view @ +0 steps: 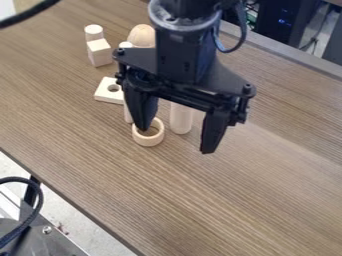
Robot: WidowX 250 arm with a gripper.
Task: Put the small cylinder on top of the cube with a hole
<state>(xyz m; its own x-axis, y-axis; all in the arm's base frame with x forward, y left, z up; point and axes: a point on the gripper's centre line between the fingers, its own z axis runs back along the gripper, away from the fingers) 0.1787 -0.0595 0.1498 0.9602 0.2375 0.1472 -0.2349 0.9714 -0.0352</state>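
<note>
Next, my gripper grabs the upper part of the thin wooden cylinder, to set the cylinder on the block with the round hole (107,95).
My gripper (176,140) hangs over the middle of the table with its fingers wide open and nothing between the tips. At the upper left, a small pale cylinder (93,32) stands upright behind a white cube (99,53); no hole shows on the cube's visible faces. Below them, left of the gripper, lies a light block with a round hole (107,95), its right part hidden behind the gripper.
A wooden ring (141,140) lies by the left fingertip. A longer pale cylinder (180,120) shows between the fingers, its upper part covered. Behind the gripper is a rounded wooden piece (141,35). The brown table's (220,210) edge runs along the lower left.
</note>
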